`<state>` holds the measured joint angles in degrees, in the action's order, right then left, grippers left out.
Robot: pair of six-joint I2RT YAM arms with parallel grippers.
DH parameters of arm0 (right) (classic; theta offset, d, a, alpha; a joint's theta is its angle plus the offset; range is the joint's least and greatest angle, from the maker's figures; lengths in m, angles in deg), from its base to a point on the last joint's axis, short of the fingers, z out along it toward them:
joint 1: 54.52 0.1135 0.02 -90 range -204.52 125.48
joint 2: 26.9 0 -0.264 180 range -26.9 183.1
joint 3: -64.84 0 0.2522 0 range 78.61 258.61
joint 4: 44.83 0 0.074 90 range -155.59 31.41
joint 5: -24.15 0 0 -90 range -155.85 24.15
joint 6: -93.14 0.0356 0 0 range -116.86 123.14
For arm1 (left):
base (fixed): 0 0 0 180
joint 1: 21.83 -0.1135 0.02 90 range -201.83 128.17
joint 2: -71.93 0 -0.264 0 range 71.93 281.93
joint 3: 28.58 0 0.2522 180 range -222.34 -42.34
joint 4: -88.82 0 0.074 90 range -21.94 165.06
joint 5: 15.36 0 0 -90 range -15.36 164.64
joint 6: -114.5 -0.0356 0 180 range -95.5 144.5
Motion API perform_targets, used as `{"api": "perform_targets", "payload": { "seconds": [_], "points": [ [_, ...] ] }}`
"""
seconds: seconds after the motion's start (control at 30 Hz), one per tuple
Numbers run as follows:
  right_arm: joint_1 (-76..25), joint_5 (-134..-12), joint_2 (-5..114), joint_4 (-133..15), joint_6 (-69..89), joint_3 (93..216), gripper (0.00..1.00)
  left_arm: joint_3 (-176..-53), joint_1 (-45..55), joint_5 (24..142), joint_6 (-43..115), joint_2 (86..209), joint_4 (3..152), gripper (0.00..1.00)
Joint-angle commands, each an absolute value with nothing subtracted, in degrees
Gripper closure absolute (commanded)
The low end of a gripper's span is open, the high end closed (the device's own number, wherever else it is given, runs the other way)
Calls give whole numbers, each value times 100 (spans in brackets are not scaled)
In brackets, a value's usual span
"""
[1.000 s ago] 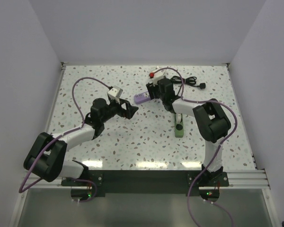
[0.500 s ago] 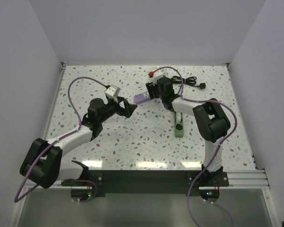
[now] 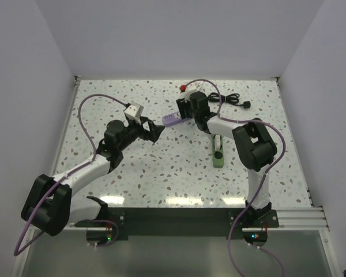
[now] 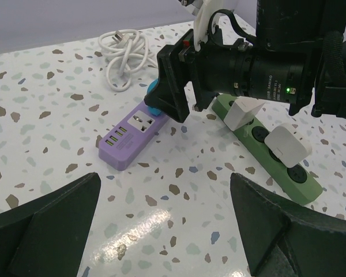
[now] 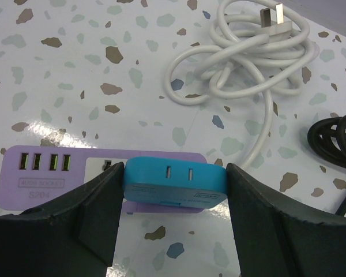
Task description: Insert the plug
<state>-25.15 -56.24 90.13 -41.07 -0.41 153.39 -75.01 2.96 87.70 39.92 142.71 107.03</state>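
Note:
The blue plug is upright over the socket end of the purple power strip (image 3: 172, 120) and would remain on the power strip, so it is time for my right gripper to open.
A blue plug (image 5: 175, 180) sits between the fingers of my right gripper (image 5: 175, 187), which is shut on its two ends. The plug rests over the socket end of a purple power strip (image 5: 52, 173) lying flat on the table. I cannot tell how deep its prongs sit. In the left wrist view the blue plug (image 4: 153, 104) shows at the far end of the purple strip (image 4: 130, 135). My left gripper (image 4: 164, 225) is open just short of the strip's near end, holding nothing. From above, the left gripper (image 3: 155, 133) faces the strip (image 3: 172, 120) and the right gripper (image 3: 183, 109).
A green power strip (image 4: 265, 147) with two white adapters (image 4: 285, 144) lies to the right of the purple one. A coiled white cable (image 5: 242, 63) and a black cable (image 5: 337, 135) lie behind. A small red object (image 3: 185, 89) is at the back.
My left arm has moved mostly upward, raising its open gripper higher above the table. The right gripper with the blue plug has barely moved.

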Motion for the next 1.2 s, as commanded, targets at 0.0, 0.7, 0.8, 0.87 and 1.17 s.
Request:
{"api": "perform_targets", "payload": {
  "seconds": [0.0,0.7,0.8,0.87,1.17],
  "points": [
    [-2455,-5583,9227,-4752,156,15410,100,-7504,225,8669,3883,14101,10749,0],
    [-2455,-5803,8622,-4647,191,15665,25,-7548,172,8335,3997,13987,10512,0],
    [-2463,-5864,8393,-4585,191,15666,8,-7565,172,8186,4015,13952,10355,0],
    [-2472,-5882,8139,-4454,200,15569,2,-7565,172,8054,4032,13934,10284,0],
    [-2481,-5452,6750,-4110,444,14165,2,-7592,172,7221,4225,13653,9906,0]
  ]
}}
